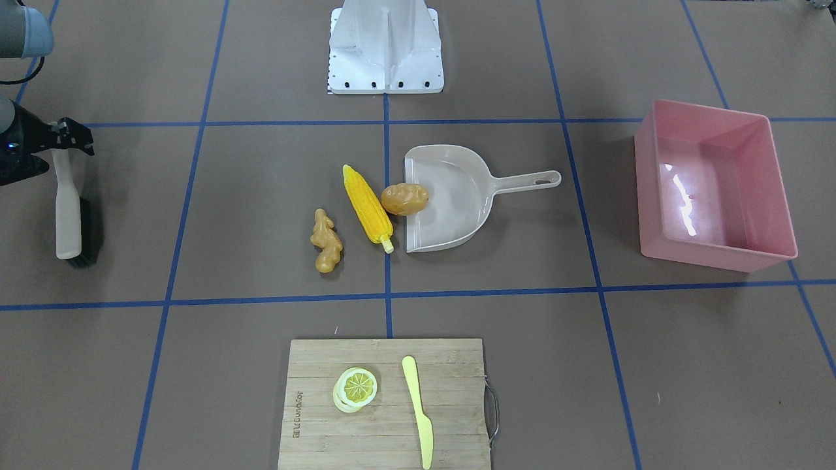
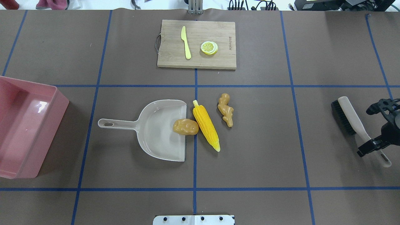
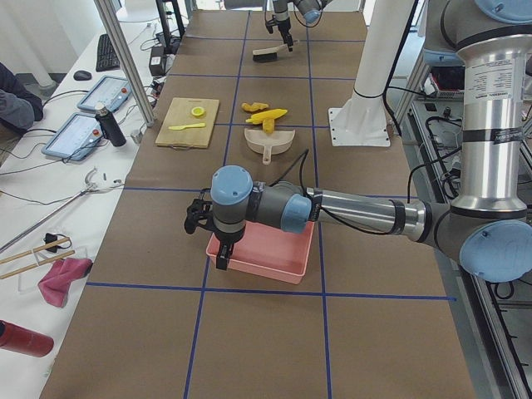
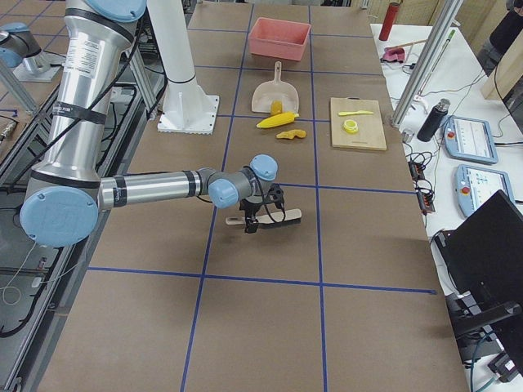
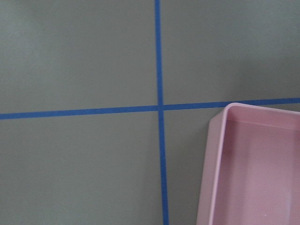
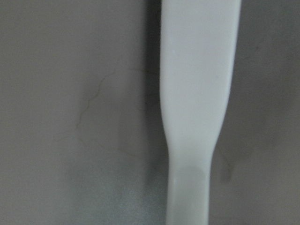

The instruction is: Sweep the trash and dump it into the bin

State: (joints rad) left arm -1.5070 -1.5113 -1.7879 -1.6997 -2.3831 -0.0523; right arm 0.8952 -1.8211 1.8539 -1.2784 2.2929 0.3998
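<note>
My right gripper grabs the brush by its white handle [image 1: 64, 169] next, to sweep the corn, ginger and potato into the dustpan [image 1: 457, 215].
The yellow corn cob [image 1: 368, 203], the tan ginger root [image 1: 326, 241] and the brown potato [image 1: 404, 199] lie mid-table. The potato rests on the lip of the grey-beige dustpan [image 1: 457, 215]. The pink bin [image 1: 712, 254] stands apart on the robot's left. My right gripper [image 2: 372, 128] is open, low over the white handle of the brush [image 2: 350, 115], which fills the right wrist view [image 6: 197, 93]. My left gripper [image 3: 209, 241] hovers beside the bin's outer end [image 5: 253, 178]. It is open.
A wooden cutting board [image 2: 197, 59] with a lemon slice [image 2: 209, 47] and a pale yellow knife [image 2: 185, 42] lies at the far edge. The robot's white base plate [image 1: 385, 72] stands at the near edge. Blue tape lines cross the brown table.
</note>
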